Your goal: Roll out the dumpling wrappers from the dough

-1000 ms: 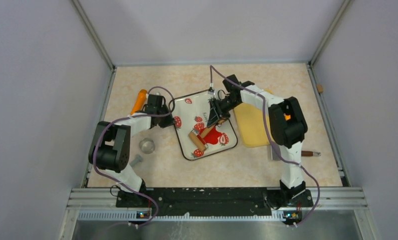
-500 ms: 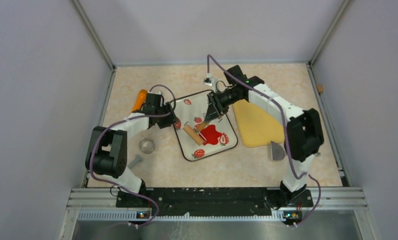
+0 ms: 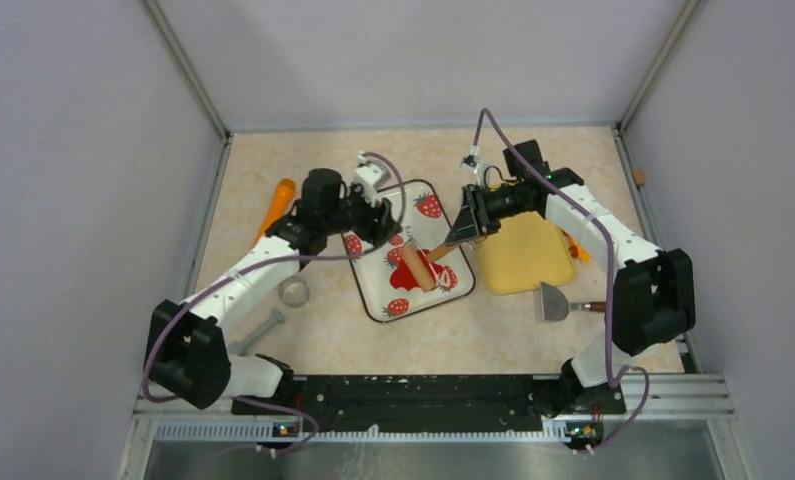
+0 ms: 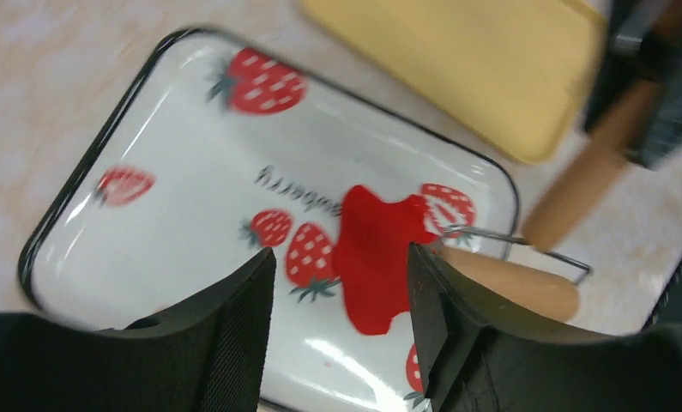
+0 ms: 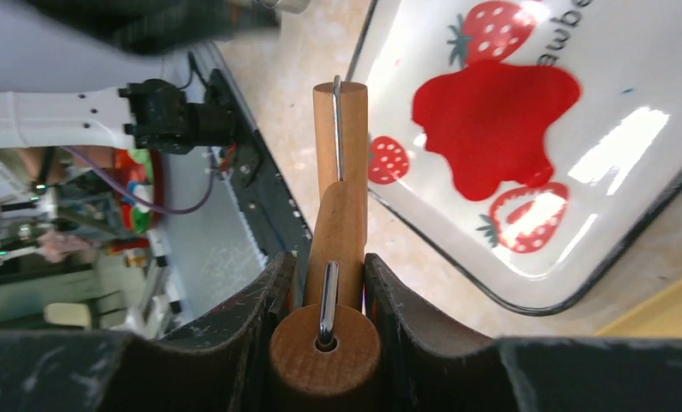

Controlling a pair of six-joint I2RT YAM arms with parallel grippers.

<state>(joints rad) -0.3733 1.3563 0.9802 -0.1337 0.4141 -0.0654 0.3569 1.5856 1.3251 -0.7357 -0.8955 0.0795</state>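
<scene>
The left gripper grips the wooden roller by its handle (image 3: 441, 250) next, leaving the roller's body free, to take the roller over and set it beside the tray (image 3: 373, 290).
The dough (image 3: 403, 277) is a flattened, ragged red blob on the white strawberry-print tray (image 3: 373, 290). In the left wrist view the dough (image 4: 373, 266) lies just beyond my left gripper (image 4: 339, 257), which hovers open over the tray (image 4: 174, 146) with nothing between its fingers. My right gripper (image 3: 460, 232) is shut on the handle of a wooden roller (image 3: 420, 268), whose barrel is held in the air above the dough. In the right wrist view the roller (image 5: 337, 223) sits clamped between the jaws, with the dough (image 5: 491, 124) to its right. No dumpling wrappers are in view.
A yellow cutting board (image 3: 523, 262) lies right of the tray, with a metal scraper (image 3: 553, 300) at its near corner. Left of the tray are an orange carrot-like piece (image 3: 278, 200), a small round metal cutter (image 3: 293, 290) and a grey bolt-like tool (image 3: 263, 325).
My left gripper has opened and moved right from the tray's left rim to over the tray. The right arm has swung right, carrying the roller from the dough's left to above its middle.
</scene>
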